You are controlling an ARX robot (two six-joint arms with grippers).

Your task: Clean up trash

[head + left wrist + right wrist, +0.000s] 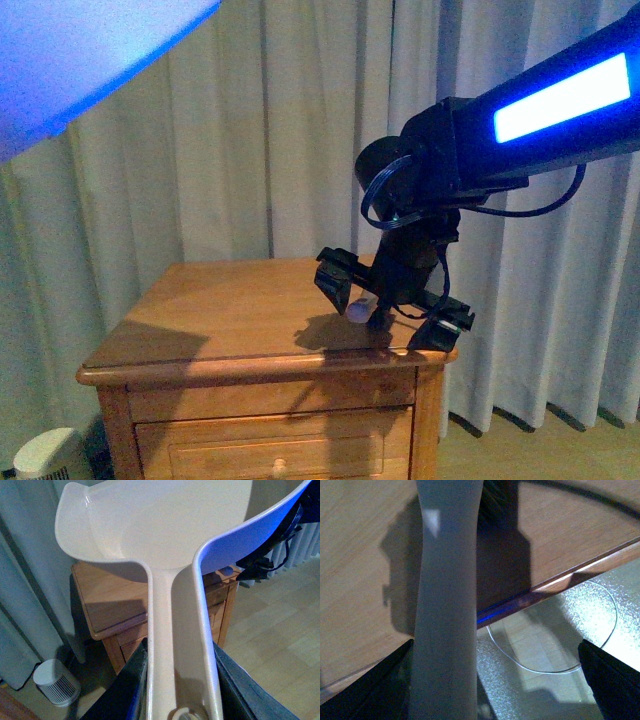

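Note:
My right gripper picks up the brush by its pale handle (445, 645) next, so the brush's bristles stay free to sweep up trash.
No crumpled white trash shows in any view. My left gripper (182, 692) is shut on the handle of the beige dustpan (160, 520), which hangs above the wooden nightstand (110, 600). In the front view the dustpan is a blurred blue-white shape (60, 50) at the top left. My right gripper (390, 305) is open, low over the nightstand's front right corner (420, 345). In the right wrist view its jaws (490, 690) stand wide apart. A grey handle (445, 605) runs between them, close to one finger, with something dark at its far end.
The nightstand top (220, 320) has its front edge under my right gripper, with the floor below. A white cable (600, 645) lies on the floor. A small white appliance (45, 455) stands on the floor beside the nightstand. Curtains (250, 130) hang behind.

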